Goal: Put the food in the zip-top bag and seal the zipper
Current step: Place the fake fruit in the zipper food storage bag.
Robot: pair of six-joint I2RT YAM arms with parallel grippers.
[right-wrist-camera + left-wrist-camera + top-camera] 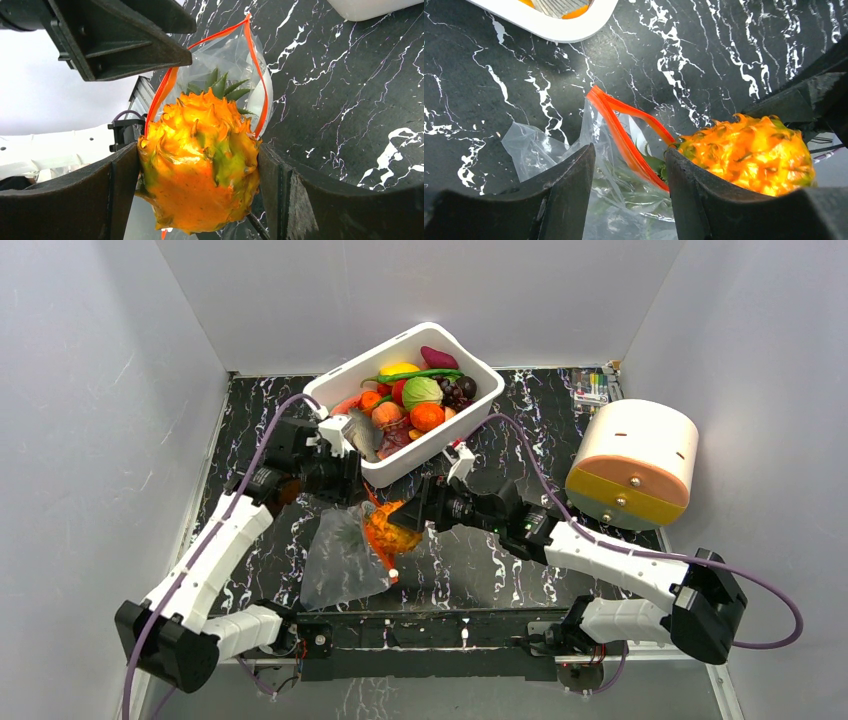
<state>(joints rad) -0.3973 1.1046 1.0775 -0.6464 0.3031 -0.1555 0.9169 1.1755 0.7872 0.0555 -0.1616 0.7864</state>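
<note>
I need to grab only the zip-top bag's near edge at the red-orange zipper with my left gripper next. That will keep the bag's opening open for the food.
My right gripper (197, 180) is shut on the spiky orange pineapple (200, 160), a pad pressed to each side. The pineapple's green leaves poke into the mouth of the clear zip-top bag (220, 55), which lies on the black marble table. The red-orange zipper (257, 70) loops open around the leaves. My left gripper (629, 195) is open, its fingers astride the bag's near lip and the zipper (616, 125), with the pineapple (749, 155) just right of it. From above, the pineapple (385, 532) hangs at the mouth of the bag (340, 565).
A white tub (420, 455) behind both grippers holds several other toy fruits and vegetables (425, 390). A cream and yellow rounded container (635, 460) stands at the right. A small clear box (592, 388) sits at the back right. White walls enclose the table.
</note>
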